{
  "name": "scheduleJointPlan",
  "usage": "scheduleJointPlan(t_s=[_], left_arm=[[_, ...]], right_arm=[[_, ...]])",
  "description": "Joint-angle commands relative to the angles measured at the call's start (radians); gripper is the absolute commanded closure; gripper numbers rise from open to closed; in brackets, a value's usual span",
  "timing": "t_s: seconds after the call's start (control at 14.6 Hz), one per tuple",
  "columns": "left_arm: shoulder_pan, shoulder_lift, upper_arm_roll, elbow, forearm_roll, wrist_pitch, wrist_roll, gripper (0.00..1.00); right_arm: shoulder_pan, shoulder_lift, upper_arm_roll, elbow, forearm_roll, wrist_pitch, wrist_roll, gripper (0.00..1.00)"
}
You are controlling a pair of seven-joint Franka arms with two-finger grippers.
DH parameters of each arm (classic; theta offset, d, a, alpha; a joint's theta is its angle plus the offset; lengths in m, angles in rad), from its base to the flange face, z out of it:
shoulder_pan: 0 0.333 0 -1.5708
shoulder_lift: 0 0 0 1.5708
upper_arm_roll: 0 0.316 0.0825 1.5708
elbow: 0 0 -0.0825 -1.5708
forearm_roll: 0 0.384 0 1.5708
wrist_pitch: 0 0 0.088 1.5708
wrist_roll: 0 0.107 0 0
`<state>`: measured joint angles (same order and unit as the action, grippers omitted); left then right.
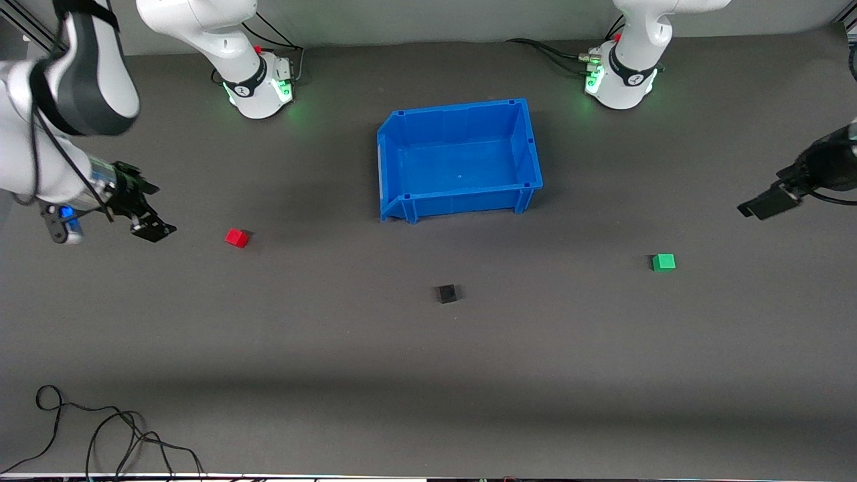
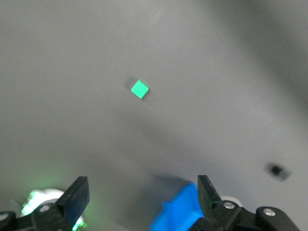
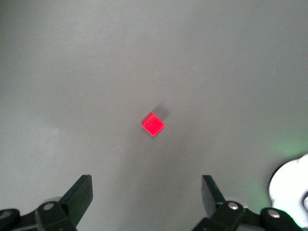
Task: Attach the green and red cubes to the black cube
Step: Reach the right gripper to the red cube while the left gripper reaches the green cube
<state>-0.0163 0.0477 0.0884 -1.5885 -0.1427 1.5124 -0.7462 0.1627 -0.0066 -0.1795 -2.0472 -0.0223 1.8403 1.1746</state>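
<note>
The red cube needs to be attached to the black cube [image 1: 446, 293], so my right gripper should next grab the red cube by its body [image 1: 237, 237].
The red cube [image 1: 236, 237] lies on the dark table toward the right arm's end; it also shows in the right wrist view [image 3: 153, 124]. The green cube [image 1: 663, 262] lies toward the left arm's end and shows in the left wrist view [image 2: 139, 89]. The black cube [image 1: 446, 293] lies between them, nearer the front camera, small in the left wrist view [image 2: 276, 170]. My right gripper [image 1: 144, 217] hangs open and empty above the table beside the red cube. My left gripper [image 1: 766, 201] hangs open and empty above the table near the green cube.
An empty blue bin [image 1: 529, 157] stands mid-table near the arm bases, farther from the front camera than the black cube; a corner shows in the left wrist view [image 2: 178, 211]. Loose black cables [image 1: 100, 435] lie at the table's near edge, toward the right arm's end.
</note>
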Motion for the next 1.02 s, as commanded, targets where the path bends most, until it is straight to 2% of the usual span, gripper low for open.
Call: scheduleJointPlan(t_s=[0.0,0.14,0.27,0.41,0.55,0.75,0.96], left_arm=[[0.068,-0.011,-0.001,-0.037,-0.08,-0.005,-0.14,0.0],[0.122,-0.014,-0.001,-0.085,-0.139,0.009,-0.198,0.0],[0.157,-0.026,-0.001,-0.161,-0.173,0.057,-0.228,0.0],[0.167,-0.066,0.001,-0.298,-0.187,0.159,-0.228,0.0],[0.191,-0.097,0.001,-0.436,-0.247,0.28,-0.228,0.0],[0.19,-0.072,0.001,-0.54,-0.31,0.421,-0.228,0.0],[0.203,-0.013,0.001,-0.613,-0.441,0.572,-0.226,0.0]], right_arm=[[0.009,0.068,-0.008,-0.014,-0.059,0.039,0.082,0.0],[0.009,0.111,-0.006,-0.018,-0.051,0.071,0.15,0.0],[0.009,0.148,-0.006,-0.072,-0.05,0.173,0.23,0.01],[0.009,0.149,-0.006,-0.166,-0.05,0.284,0.283,0.01],[0.009,0.193,-0.008,-0.191,-0.05,0.333,0.283,0.02],[0.011,0.269,-0.005,-0.189,-0.048,0.379,0.283,0.02],[0.011,0.329,0.002,-0.188,-0.013,0.401,0.284,0.06]])
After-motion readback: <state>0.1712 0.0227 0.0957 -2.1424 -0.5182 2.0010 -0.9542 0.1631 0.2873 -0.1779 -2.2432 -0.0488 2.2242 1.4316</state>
